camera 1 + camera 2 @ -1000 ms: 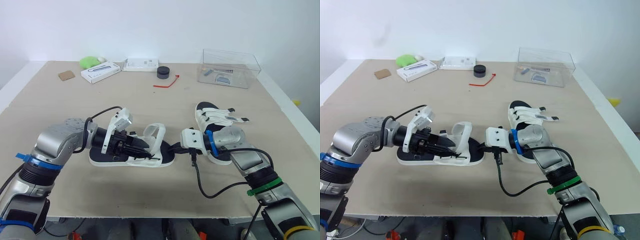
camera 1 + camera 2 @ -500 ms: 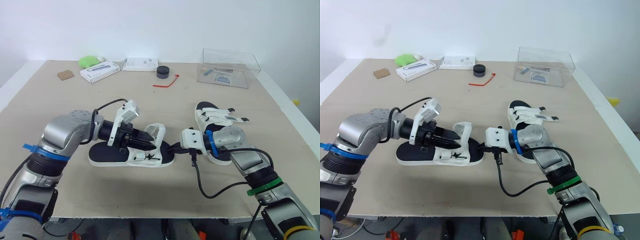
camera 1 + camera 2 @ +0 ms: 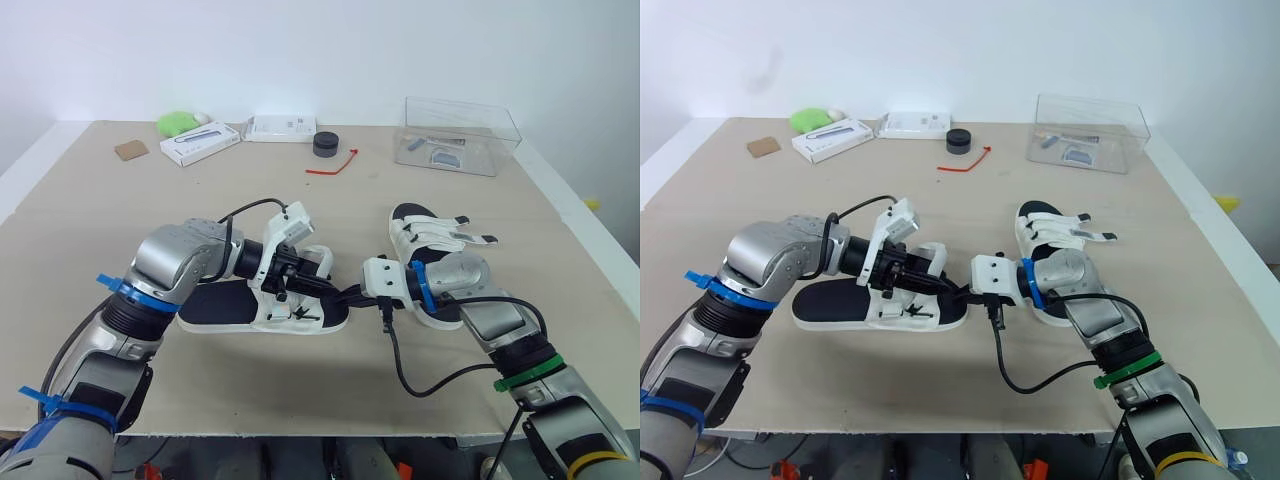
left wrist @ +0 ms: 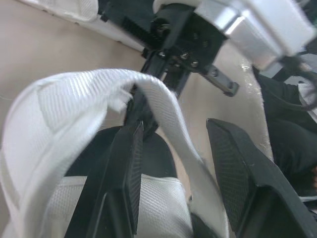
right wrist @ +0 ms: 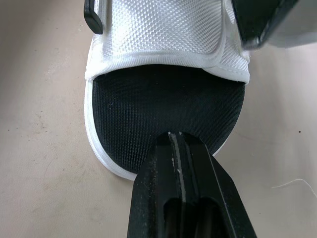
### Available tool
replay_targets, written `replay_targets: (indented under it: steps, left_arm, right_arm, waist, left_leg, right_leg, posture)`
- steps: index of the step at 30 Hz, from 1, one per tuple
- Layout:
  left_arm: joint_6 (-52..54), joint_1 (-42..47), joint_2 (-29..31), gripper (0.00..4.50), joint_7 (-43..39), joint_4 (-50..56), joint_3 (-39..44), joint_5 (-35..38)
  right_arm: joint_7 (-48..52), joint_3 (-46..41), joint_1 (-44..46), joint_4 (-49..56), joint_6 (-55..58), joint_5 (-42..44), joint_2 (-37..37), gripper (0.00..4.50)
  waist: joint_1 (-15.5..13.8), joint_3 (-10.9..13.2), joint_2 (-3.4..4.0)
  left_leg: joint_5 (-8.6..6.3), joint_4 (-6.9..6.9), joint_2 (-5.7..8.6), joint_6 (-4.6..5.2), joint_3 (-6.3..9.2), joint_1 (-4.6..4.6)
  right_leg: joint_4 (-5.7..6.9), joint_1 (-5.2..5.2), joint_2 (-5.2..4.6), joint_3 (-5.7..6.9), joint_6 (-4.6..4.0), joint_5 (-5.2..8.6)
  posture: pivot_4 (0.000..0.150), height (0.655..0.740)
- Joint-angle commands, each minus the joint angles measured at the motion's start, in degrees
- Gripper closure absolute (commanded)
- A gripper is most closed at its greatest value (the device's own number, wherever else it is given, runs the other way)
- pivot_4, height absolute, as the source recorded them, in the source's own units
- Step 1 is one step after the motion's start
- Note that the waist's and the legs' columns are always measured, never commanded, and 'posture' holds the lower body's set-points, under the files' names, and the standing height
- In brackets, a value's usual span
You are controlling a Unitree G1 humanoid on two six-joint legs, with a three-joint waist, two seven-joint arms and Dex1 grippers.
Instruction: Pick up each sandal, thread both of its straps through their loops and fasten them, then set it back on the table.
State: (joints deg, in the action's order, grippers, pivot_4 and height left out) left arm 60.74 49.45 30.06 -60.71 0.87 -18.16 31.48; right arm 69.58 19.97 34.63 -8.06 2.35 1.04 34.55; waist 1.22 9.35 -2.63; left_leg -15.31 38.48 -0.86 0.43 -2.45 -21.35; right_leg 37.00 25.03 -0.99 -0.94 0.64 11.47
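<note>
My left gripper will take the white woven strap by its dangling end next. Then the strap can go through the sandal's loop.
A white sandal with a black insole lies flat near the table's front. My left gripper is open at its front straps. In the left wrist view one white strap arches over and runs down between the black fingers. My right gripper is shut, its tips resting on the toe of the insole; I cannot tell if they pinch the sole. A second sandal with its straps across lies behind my right arm.
Along the far side stand a clear plastic box, a black round cap, a red tie, two white boxes, a green object and a brown card. Bare table lies in front.
My left gripper has slid right along the sandal, from near its middle to the front straps by the toe. The right arm and both sandals have stayed put.
</note>
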Motion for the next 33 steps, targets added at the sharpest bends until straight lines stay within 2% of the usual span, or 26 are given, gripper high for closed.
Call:
replay_targets:
  steps: [1, 2, 3, 10, 15, 21, 26, 33]
  left_arm:
    - [0.67, 2.18, 0.77, 3.66, -0.90, -0.31, 0.55, -0.11]
    - [0.75, 2.32, 0.99, 4.15, -1.00, -0.51, 0.48, -0.26]
    - [1.07, 2.44, 1.09, 4.38, -0.91, -0.79, 0.54, -0.35]
    - [4.05, 2.79, 1.92, 4.38, -2.00, -2.49, 3.11, 1.77]
    - [12.67, 2.99, -1.39, 4.38, 0.78, -4.94, 12.56, 8.95]
    - [19.20, -1.83, -4.71, 4.38, 6.07, -0.52, 18.23, 14.15]
    - [20.09, -6.14, -6.75, 4.38, 10.43, 3.14, 18.86, 15.18]
    - [17.91, -6.98, -7.37, 4.38, 12.93, 1.94, 20.16, 14.86]
  right_arm:
    - [-0.09, 1.37, -0.89, -2.02, 0.99, -2.56, 0.77, 4.50]
    - [-0.09, 1.41, -0.89, -2.11, 0.83, -2.65, 0.83, 4.50]
    - [-0.08, 1.43, -0.87, -2.14, 0.79, -2.68, 0.82, 4.50]
    - [-0.12, 1.47, -0.67, -2.34, 0.87, -2.62, 0.62, 4.50]
    - [-0.21, 1.47, -0.62, -2.34, 0.94, -2.59, 0.54, 4.50]
    - [-0.25, 1.42, -0.69, -2.41, 0.91, -2.58, 0.60, 4.50]
    - [-0.21, 1.45, -0.65, -2.46, 0.83, -2.55, 0.56, 4.50]
    - [-0.12, 1.48, -0.58, -2.49, 0.73, -2.58, 0.70, 4.50]
  waist:
    - [0.00, 0.00, 0.00]
    - [0.00, 0.00, 0.00]
    - [0.00, 0.00, 0.00]
    - [0.00, 0.00, 0.00]
    - [0.01, 0.00, 0.00]
    - [0.04, 0.00, 0.00]
    - [0.02, 0.00, -0.01]
    - [0.01, 0.00, 0.00]
  left_leg:
    - [0.00, 0.00, 0.00, 0.00, 0.00, 0.00]
    - [0.00, 0.00, 0.00, 0.00, 0.00, 0.00]
    - [0.00, 0.00, 0.00, 0.00, 0.00, 0.00]
    - [0.00, 0.00, 0.00, 0.00, 0.00, 0.00]
    - [0.00, 0.02, 0.00, 0.00, 0.03, -0.01]
    - [0.00, 0.02, -0.01, -0.01, 0.03, 0.00]
    - [0.04, 0.02, 0.00, -0.07, 0.06, 0.00]
    - [0.07, 0.02, 0.01, -0.12, 0.07, 0.04]
  right_leg:
    - [0.00, 0.00, 0.00, 0.00, 0.00, 0.00]
    - [0.00, 0.00, 0.00, 0.00, 0.00, 0.00]
    - [0.00, 0.00, 0.00, 0.00, 0.00, 0.00]
    - [0.00, 0.00, 0.00, 0.00, 0.00, 0.00]
    - [0.01, 0.00, 0.00, 0.03, 0.00, 0.00]
    - [0.01, -0.01, -0.02, 0.01, 0.01, -0.01]
    - [0.03, -0.02, -0.07, 0.04, 0.00, -0.03]
    - [0.02, -0.06, -0.07, 0.05, 0.00, -0.07]
  posture:
    - [0.150, 0.7400]
    - [0.150, 0.7400]
    - [0.150, 0.7400]
    - [0.150, 0.7400]
    - [0.150, 0.7400]
    - [0.150, 0.7400]
    - [0.150, 0.7400]
    - [0.150, 0.7400]
